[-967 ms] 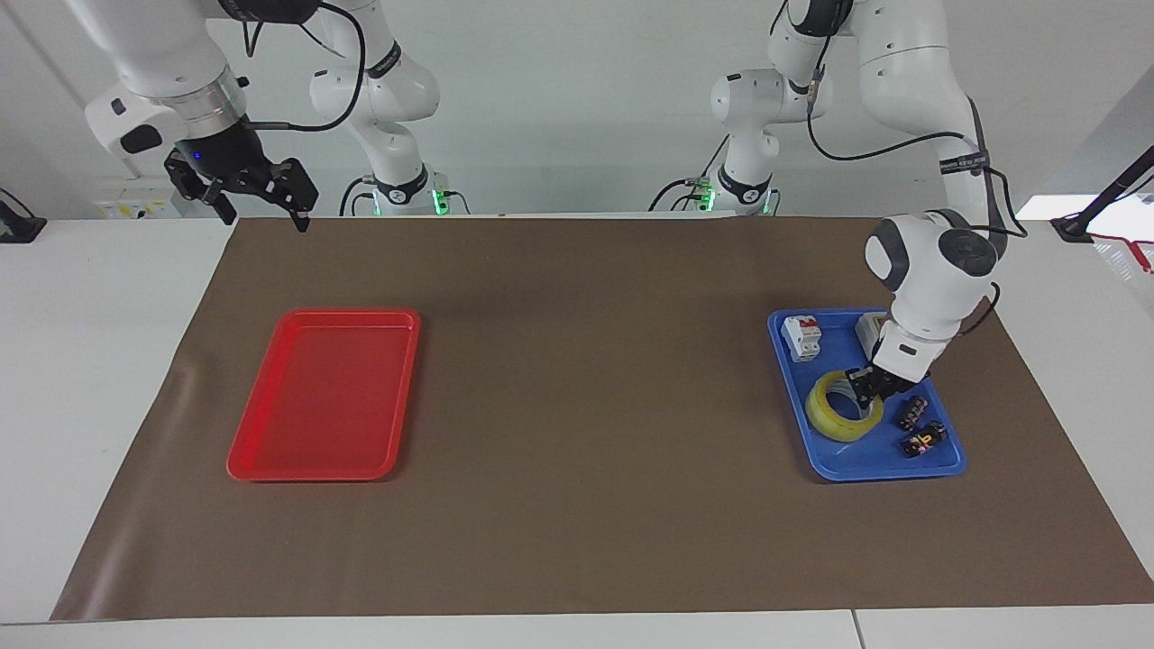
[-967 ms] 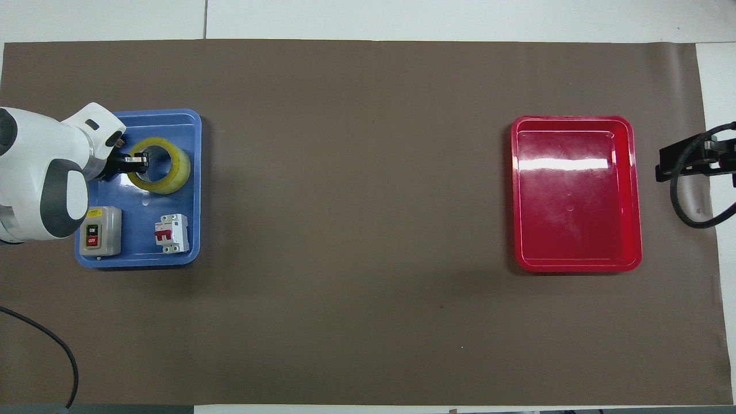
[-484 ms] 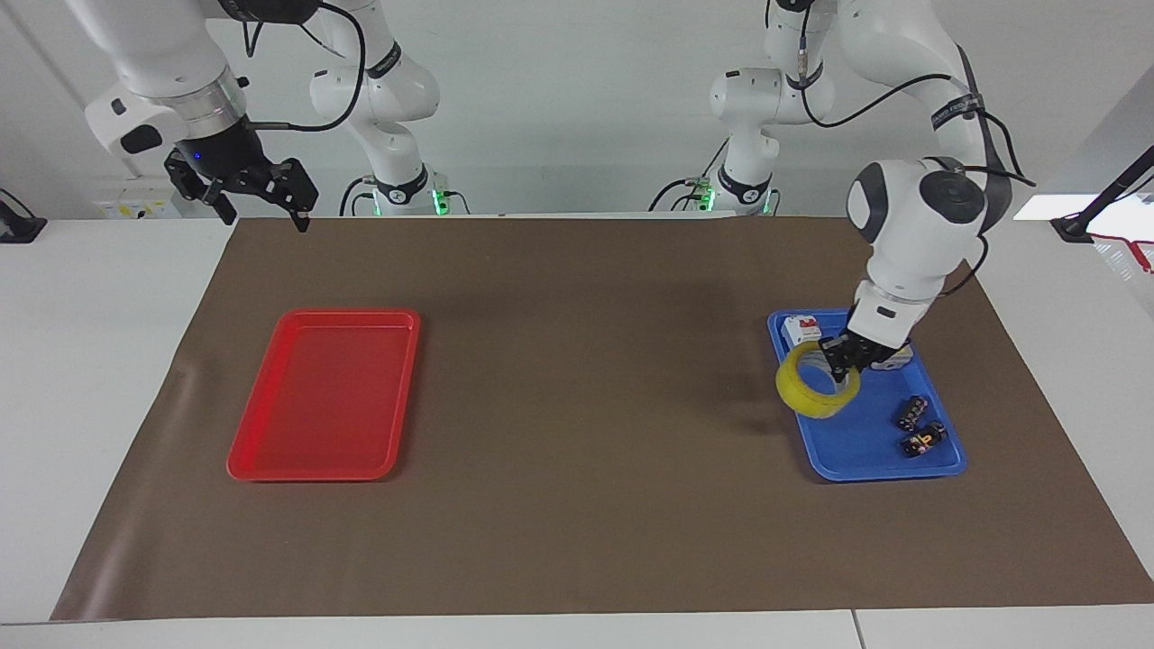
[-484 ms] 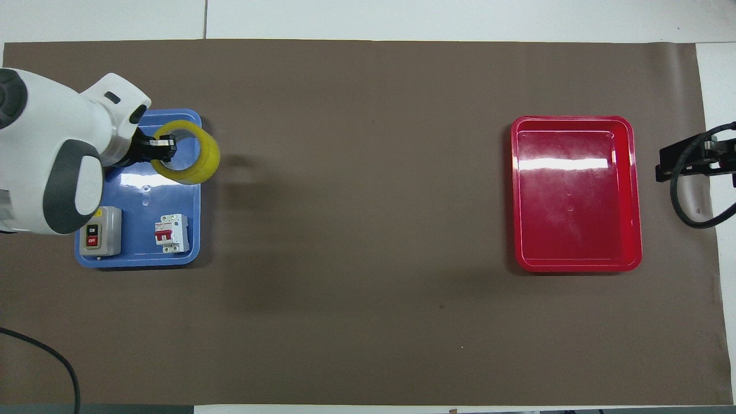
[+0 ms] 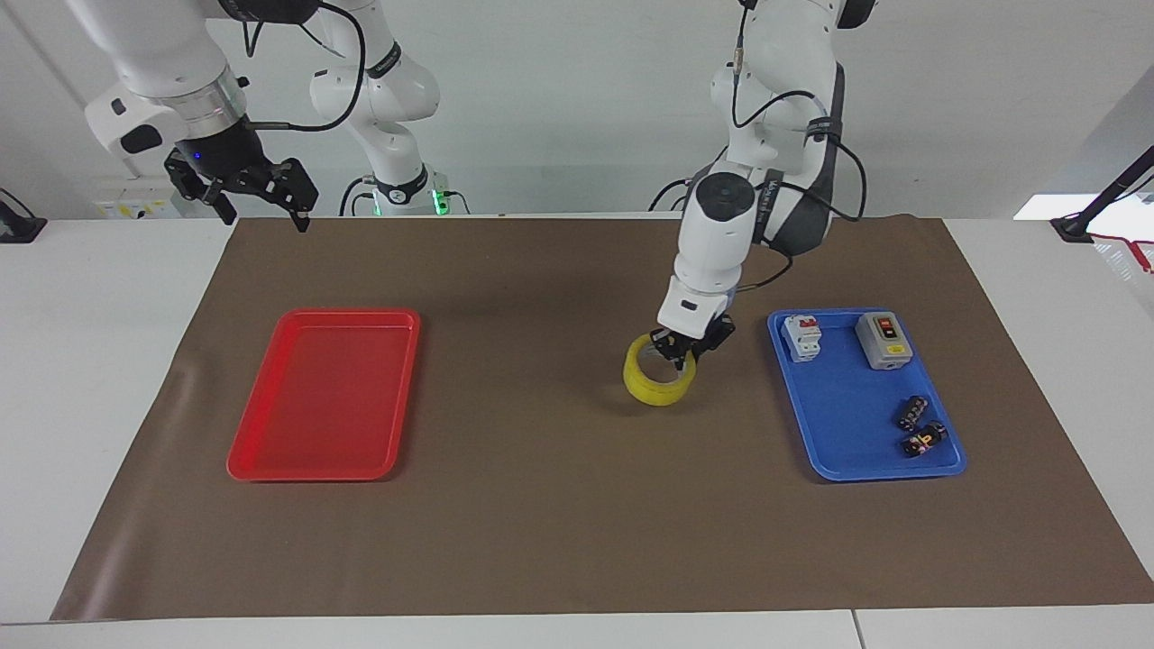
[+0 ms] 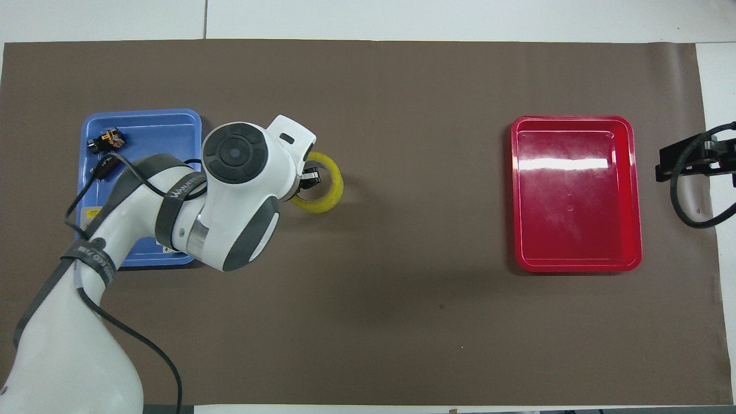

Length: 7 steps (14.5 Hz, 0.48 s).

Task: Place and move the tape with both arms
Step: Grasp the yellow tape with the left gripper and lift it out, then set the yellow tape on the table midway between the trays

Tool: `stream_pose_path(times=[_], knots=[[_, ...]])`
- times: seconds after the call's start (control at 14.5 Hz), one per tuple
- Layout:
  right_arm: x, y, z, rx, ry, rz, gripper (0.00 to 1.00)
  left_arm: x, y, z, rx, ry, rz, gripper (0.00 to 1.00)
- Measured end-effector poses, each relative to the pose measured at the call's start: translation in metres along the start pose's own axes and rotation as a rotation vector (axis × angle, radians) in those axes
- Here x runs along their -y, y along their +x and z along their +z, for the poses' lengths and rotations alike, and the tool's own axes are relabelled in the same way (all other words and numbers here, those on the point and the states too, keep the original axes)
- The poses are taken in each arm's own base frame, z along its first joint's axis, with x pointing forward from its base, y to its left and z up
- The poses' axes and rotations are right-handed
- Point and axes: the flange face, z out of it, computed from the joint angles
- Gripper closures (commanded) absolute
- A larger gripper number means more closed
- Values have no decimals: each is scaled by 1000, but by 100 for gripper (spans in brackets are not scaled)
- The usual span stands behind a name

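The yellow tape [image 6: 334, 195] hangs tilted above the brown mat beside the blue tray, so the robot's left gripper should keep holding the tape for now. It should move about 7 cm toward the red tray and lower about 6 cm first, then let go of the tape.
The tape [image 5: 655, 388] [image 6: 329, 195], a yellow ring-shaped roll, hangs tilted low over the brown mat [image 5: 541, 505], just beside the blue tray [image 5: 865, 467] toward the right arm's end. My left gripper [image 5: 678, 361] [image 6: 311, 177] is shut on the roll's wall, one finger inside the ring. Whether the roll touches the mat I cannot tell. In the overhead view the left arm's wrist covers part of the roll. My right gripper [image 5: 263, 216] waits open and empty, raised over the mat's side edge, beyond the red tray.
The blue tray [image 6: 144, 115] holds a white circuit breaker [image 5: 801, 337], a grey switch box [image 5: 883, 341] and two small black parts [image 5: 918, 425]. A red tray [image 5: 270, 469] [image 6: 575, 265] lies empty toward the right arm's end. The two arms' bases stand at the table's edge.
My left gripper lifted the tape out of the blue tray and carried it sideways over the mat toward the table's middle. The right arm has not moved.
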Motion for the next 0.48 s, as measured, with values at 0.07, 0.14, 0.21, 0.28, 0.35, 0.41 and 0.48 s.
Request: stream_pose_path(times=[0.07,0.14,0.21,0.28,0.35,0.41,0.48], knots=[[0,0,0,0,0,0,0,-16,-12,10,-7,13,-3,100],[0,0,0,0,0,0,0,-31,-23,22,-18,29,-7,100],[0,0,0,0,0,0,0,-44,-34,34,-25,39,-12,100],[0,0,0,0,1,0,0,-54,-43,45,-24,44,-13,100],[1,0,0,1,6,-1,0,-60,-49,54,-19,48,-9,100],[1,0,0,1,11,-2,0,-62,-50,57,-20,48,-11,76],[2,0,0,2,14,-2,0,-62,-48,55,-23,46,-13,30]])
